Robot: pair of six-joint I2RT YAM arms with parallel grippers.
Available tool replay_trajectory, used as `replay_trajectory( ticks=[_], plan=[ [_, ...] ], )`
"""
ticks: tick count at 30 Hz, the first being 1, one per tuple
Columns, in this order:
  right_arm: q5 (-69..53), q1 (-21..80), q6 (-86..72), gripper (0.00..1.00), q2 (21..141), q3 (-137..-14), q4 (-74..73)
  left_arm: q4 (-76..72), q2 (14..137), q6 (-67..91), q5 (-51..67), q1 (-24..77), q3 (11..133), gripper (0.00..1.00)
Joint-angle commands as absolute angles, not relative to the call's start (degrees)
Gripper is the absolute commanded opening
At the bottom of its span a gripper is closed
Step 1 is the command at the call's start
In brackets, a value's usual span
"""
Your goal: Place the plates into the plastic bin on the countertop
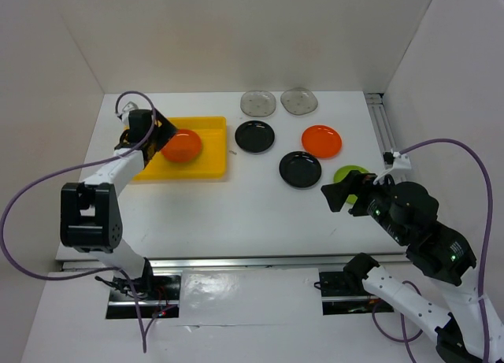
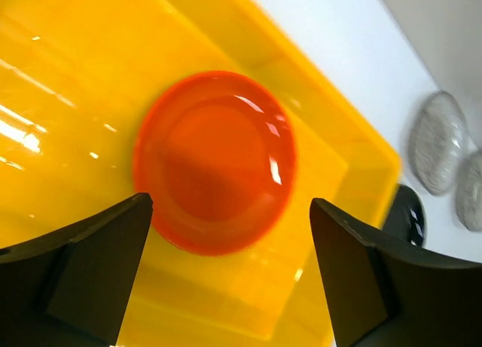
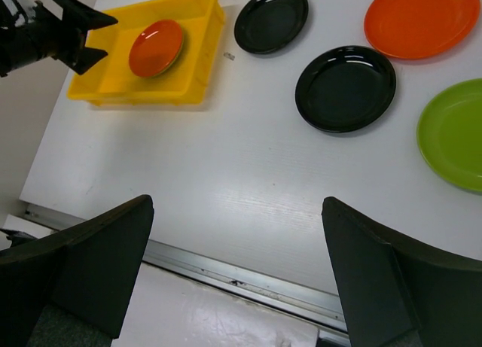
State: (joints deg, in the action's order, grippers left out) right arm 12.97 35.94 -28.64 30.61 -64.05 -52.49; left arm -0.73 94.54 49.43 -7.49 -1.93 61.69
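I will next grab the nearer black plate by its bin-side rim with my left gripper, so its bottom stays free to lie on the orange plate in the bin.
The yellow plastic bin sits at the back left of the white countertop. One orange plate lies in it. My left gripper is open and empty just above that plate. On the countertop lie two clear plates, two black plates, a second orange plate and one lime green plate. My right gripper is open and empty, raised over the near edge of the green plate. The second green plate is not in view.
An aluminium rail runs along the right edge of the countertop, and another along the front. White walls close the back and sides. A small scrap lies beside the bin's right wall.
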Motion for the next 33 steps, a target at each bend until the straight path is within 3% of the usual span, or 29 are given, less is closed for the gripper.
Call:
replay_trajectory(
  ticks=[1,7,14,25,27,33],
  plan=[
    [12.83,35.51,-27.69,1.0,30.94,-63.37,-49.48,-2.04,85.19,46.59,-8.53,4.62,64.06,0.99],
    [15.73,35.51,-30.23,1.0,29.71,-58.97,-45.36,-3.67,80.51,49.12,-4.5,23.01,61.8,0.99],
    [16.79,35.51,-30.85,1.0,30.32,-59.06,-44.56,-14.13,97.53,51.5,0.26,38.39,62.83,0.99],
    [17.31,35.51,-30.32,1.0,29.09,-59.67,-45.09,-17.4,118.72,53.0,1.58,39.64,74.26,0.9],
    [17.31,35.51,-30.32,1.0,29.61,-60.21,-46.31,-16.88,120.31,52.48,2.11,39.64,76.54,0.8],
    [17.31,35.51,-29.79,1.0,29.62,-61.78,-48.33,-14.95,126.11,52.99,2.11,39.12,81.2,0.73]
  ],
)
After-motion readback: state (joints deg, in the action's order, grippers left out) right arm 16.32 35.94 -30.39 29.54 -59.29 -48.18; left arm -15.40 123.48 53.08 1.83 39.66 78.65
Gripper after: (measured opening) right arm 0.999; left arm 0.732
